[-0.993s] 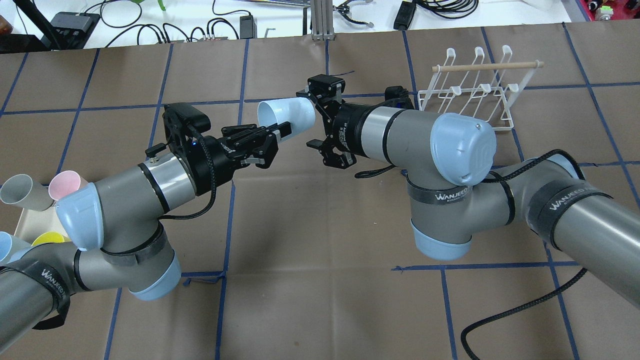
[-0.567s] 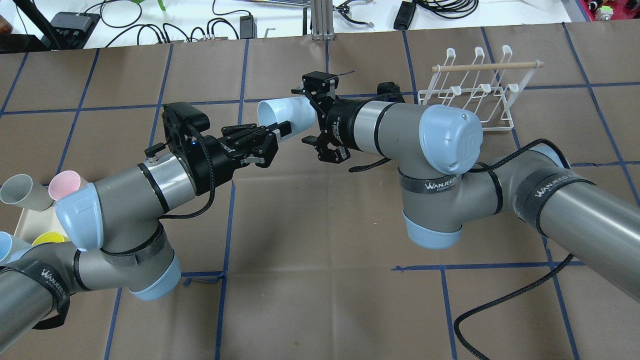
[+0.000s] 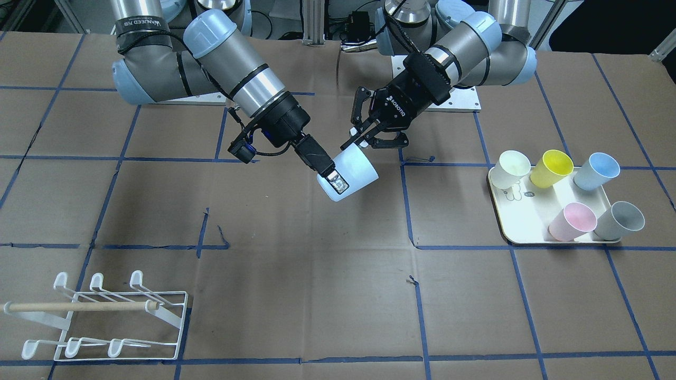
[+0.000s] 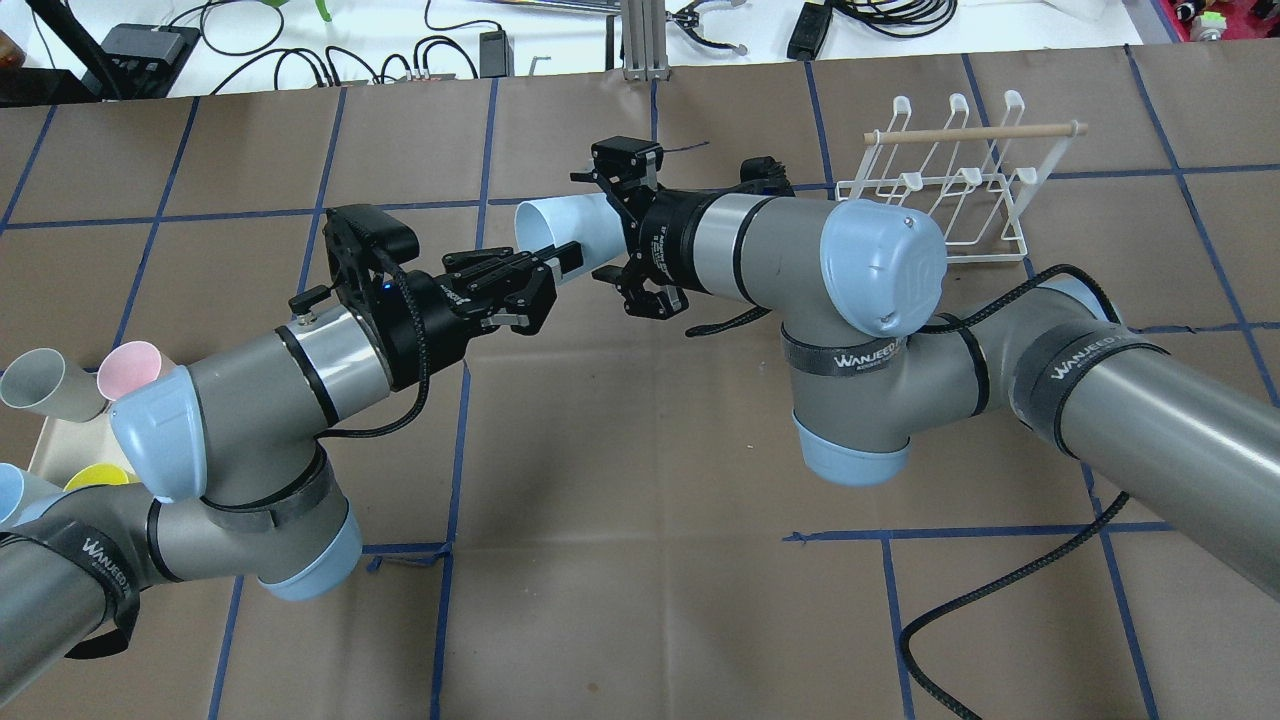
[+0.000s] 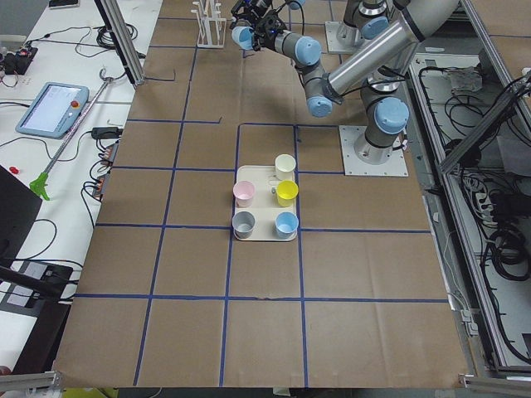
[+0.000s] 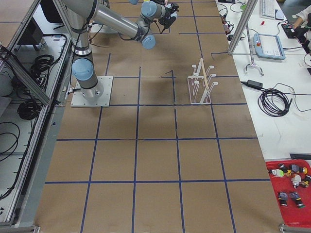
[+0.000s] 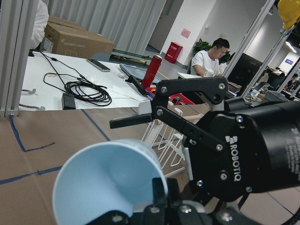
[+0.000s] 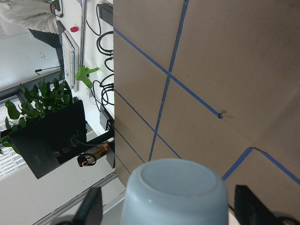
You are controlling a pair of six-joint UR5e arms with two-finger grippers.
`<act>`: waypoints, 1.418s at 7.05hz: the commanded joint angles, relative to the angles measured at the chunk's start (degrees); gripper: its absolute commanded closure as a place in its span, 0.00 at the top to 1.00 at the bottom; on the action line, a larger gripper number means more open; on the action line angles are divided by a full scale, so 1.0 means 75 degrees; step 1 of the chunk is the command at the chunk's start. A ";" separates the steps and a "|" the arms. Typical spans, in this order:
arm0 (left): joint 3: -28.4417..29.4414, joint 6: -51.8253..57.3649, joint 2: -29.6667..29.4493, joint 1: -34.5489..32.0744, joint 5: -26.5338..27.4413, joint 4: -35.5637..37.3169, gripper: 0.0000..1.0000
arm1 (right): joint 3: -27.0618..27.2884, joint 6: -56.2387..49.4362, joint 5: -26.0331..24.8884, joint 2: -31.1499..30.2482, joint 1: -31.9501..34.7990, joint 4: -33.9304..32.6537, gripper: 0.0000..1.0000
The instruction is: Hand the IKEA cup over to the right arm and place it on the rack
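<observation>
The robot's right gripper should next receive the light-blue cup for the rack, so it should grab the cup by its base (image 8: 173, 185).
A light-blue IKEA cup (image 4: 560, 222) hangs on its side above the table's middle. My left gripper (image 4: 562, 262) is shut on its rim, one finger inside the mouth; this shows in the left wrist view (image 7: 159, 194). My right gripper (image 4: 608, 232) is open, its jaws straddling the cup's base end without closing on it. In the right wrist view the cup's base (image 8: 176, 187) sits between the two spread fingers (image 8: 91, 208). In the front view the cup (image 3: 355, 170) is between both grippers. The white wire rack (image 4: 950, 190) with its wooden dowel stands empty to my far right.
A cream tray (image 3: 528, 235) holding several coloured cups sits on my left side; it shows at the overhead view's left edge (image 4: 45, 445). Brown paper with blue tape lines covers the table. Cables and gear lie beyond the far edge.
My right gripper has moved left toward the cup, and its open jaws now reach around the cup's base end. The left arm and the cup have stayed still.
</observation>
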 commanded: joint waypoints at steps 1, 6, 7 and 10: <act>0.0000 -0.0010 0.0000 0.0000 0.0000 0.0003 0.00 | -0.0007 0.0001 -0.0002 0.0006 0.0002 0.0000 0.93; 0.0012 -0.0162 0.0035 0.0000 0.0000 -0.0009 0.10 | -0.0007 -0.0022 0.0057 0.0018 -0.0010 0.0000 0.54; 0.0046 -0.0337 0.0070 0.0000 -0.0012 0.0003 0.17 | -0.0007 -0.0022 0.0069 0.0006 -0.0010 0.0000 0.49; 0.0128 -0.0420 0.0001 0.0000 0.0012 0.0003 0.83 | -0.0007 -0.0034 0.0116 0.0006 -0.0010 0.0000 0.47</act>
